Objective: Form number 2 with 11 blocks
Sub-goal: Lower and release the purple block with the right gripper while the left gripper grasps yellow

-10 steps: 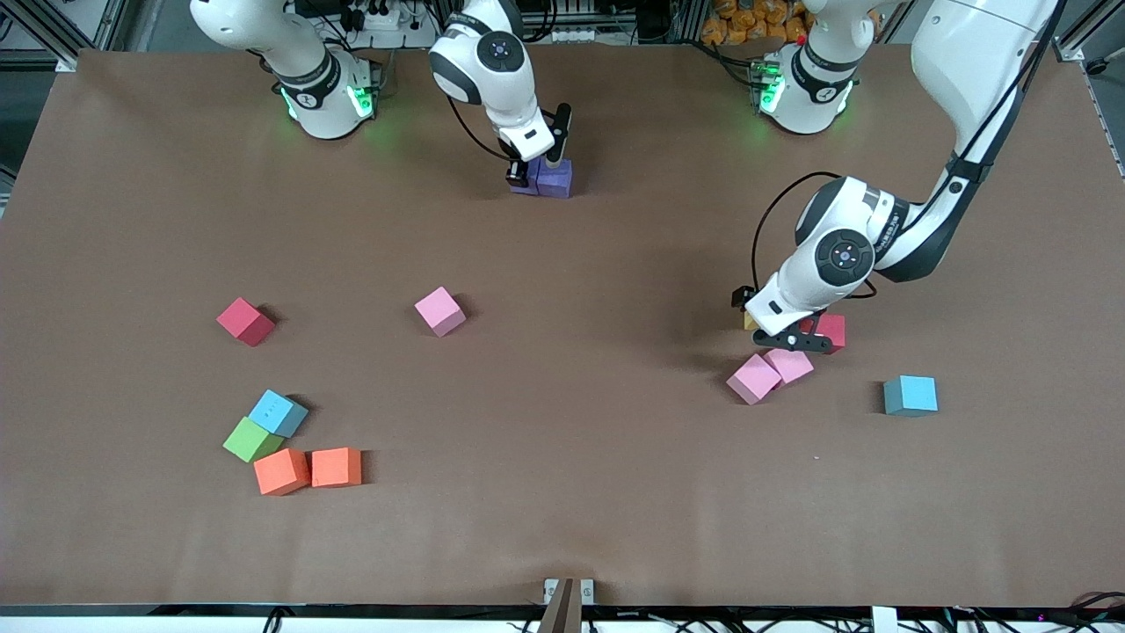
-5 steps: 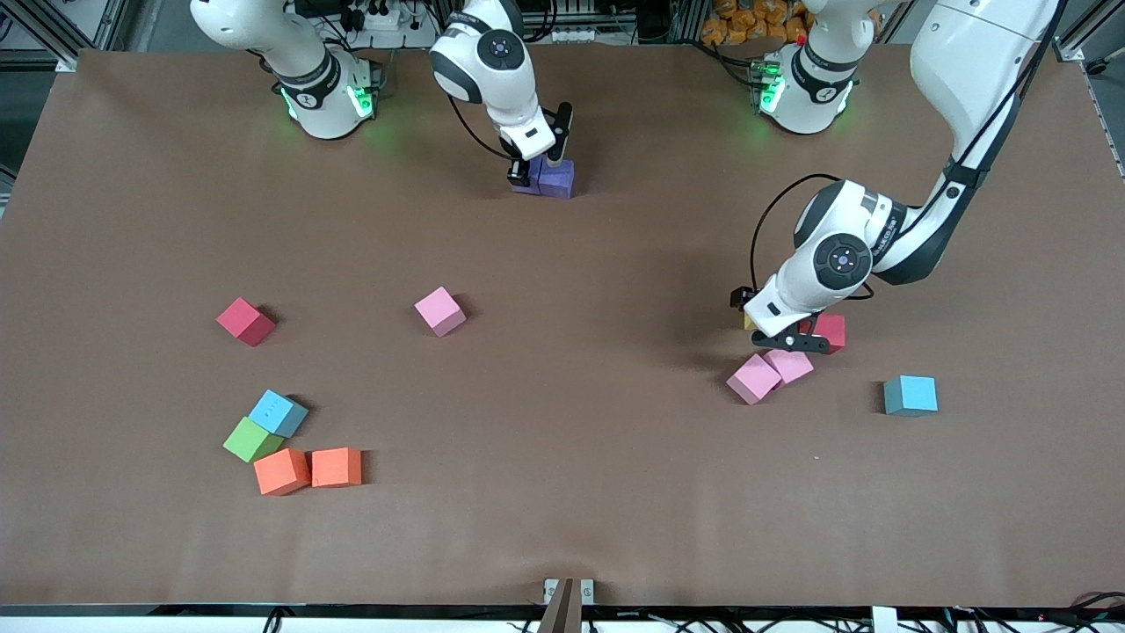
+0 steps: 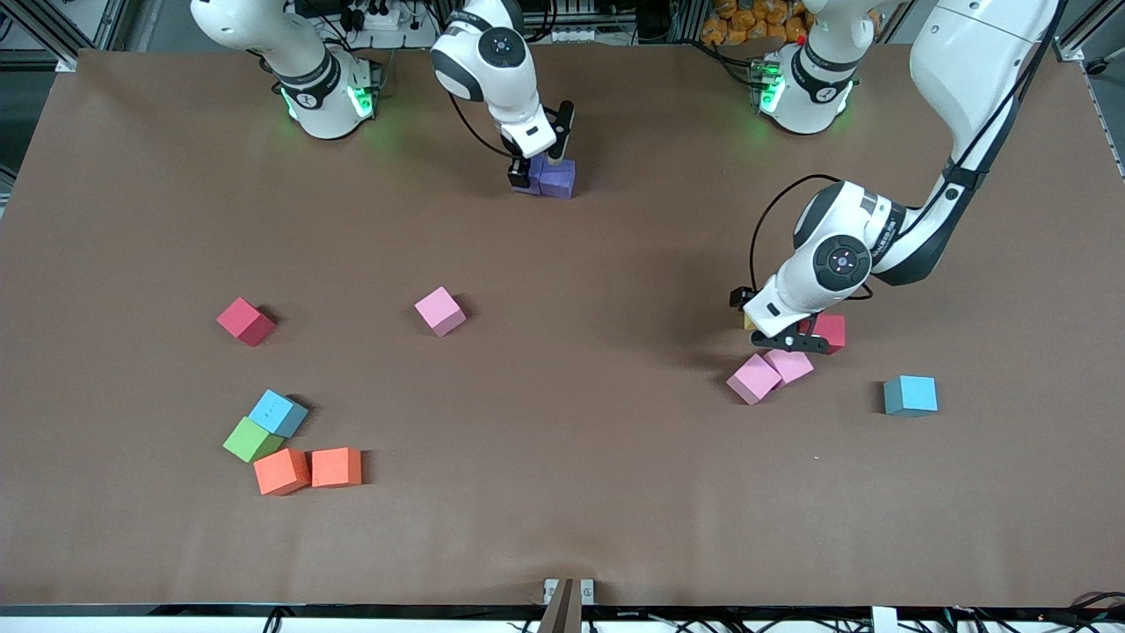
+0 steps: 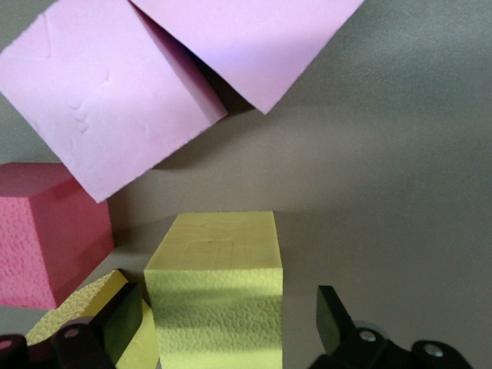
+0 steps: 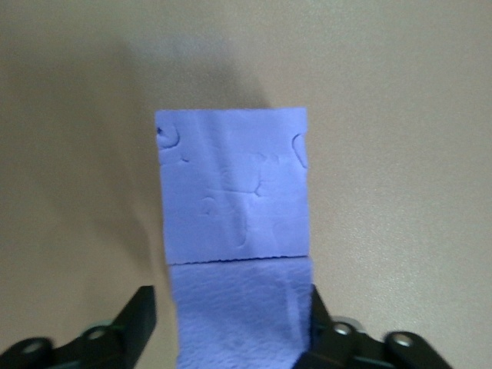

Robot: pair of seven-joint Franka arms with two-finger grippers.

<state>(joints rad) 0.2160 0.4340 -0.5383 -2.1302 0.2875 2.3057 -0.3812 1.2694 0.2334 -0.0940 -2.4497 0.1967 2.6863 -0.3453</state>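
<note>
My left gripper should close on the yellow block now. Its fingers reach down on either side of the block in the left wrist view, so they would hold it.
Two purple blocks (image 3: 549, 178) sit side by side near the robots' bases. My right gripper (image 3: 538, 167) is down over them and open. It straddles one purple block (image 5: 238, 315), with a gap at one finger (image 5: 142, 315); the second purple block (image 5: 233, 184) touches the first. My left gripper (image 3: 782, 334) is open around a yellow block (image 4: 215, 292), with room at each side. Two pink blocks (image 3: 754, 378) (image 3: 789, 365) and a red block (image 3: 829, 331) lie close by it. No number 2 shape shows.
Toward the right arm's end lie a red block (image 3: 245, 321), a light blue block (image 3: 278, 412), a green block (image 3: 252, 440) and two orange blocks (image 3: 281, 471) (image 3: 337, 467). A lone pink block (image 3: 439, 310) sits mid-table. Another light blue block (image 3: 910, 395) lies toward the left arm's end.
My right gripper's fingers have spread and let go of the purple block, which rests against its twin. The left arm has hardly moved.
</note>
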